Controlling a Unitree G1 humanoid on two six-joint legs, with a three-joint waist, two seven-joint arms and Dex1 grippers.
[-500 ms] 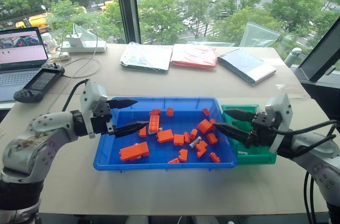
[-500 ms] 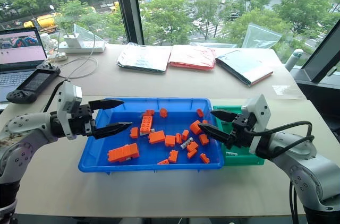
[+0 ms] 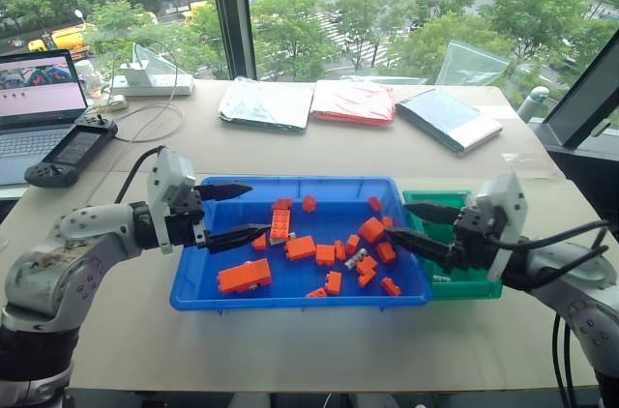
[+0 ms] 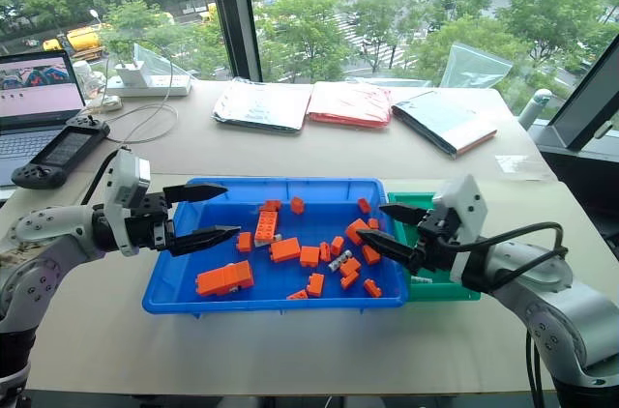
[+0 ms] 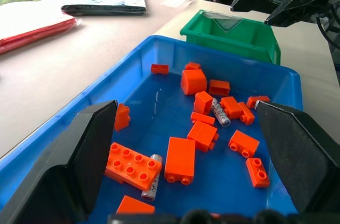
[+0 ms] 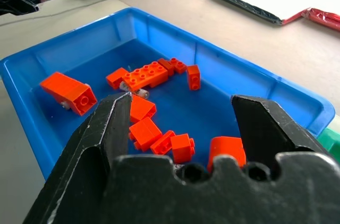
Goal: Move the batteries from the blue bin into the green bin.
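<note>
The silvery battery needs to go into the green bin [image 3: 474, 282]. My right gripper will next grab the battery by its cylindrical body [image 3: 355, 258].
The blue bin [image 3: 193, 282] sits mid-table and holds several orange bricks. Among them lies one silvery battery [image 3: 356, 258], seen in the left wrist view as the battery [image 5: 219, 112]. A second battery [image 5: 151, 177] lies against a long brick [image 5: 133, 165]. The green bin [image 3: 474, 282] touches the blue bin's right end, with a small pale piece [image 3: 440, 278] inside. My left gripper [image 3: 259, 208] hangs open over the blue bin's left end, holding nothing. My right gripper [image 3: 397, 218] is open over the blue bin's right end, above the bricks, and holds nothing.
At the table's far side lie several flat packets [image 3: 353, 102] and a power strip [image 3: 153, 84]. A laptop [image 3: 34, 103] and a black controller [image 3: 70, 150] sit at the left. Bare tabletop [image 3: 290, 345] runs along the front of the bins.
My right gripper has edged slightly toward the blue bin's middle. The left gripper and the bricks have kept still.
</note>
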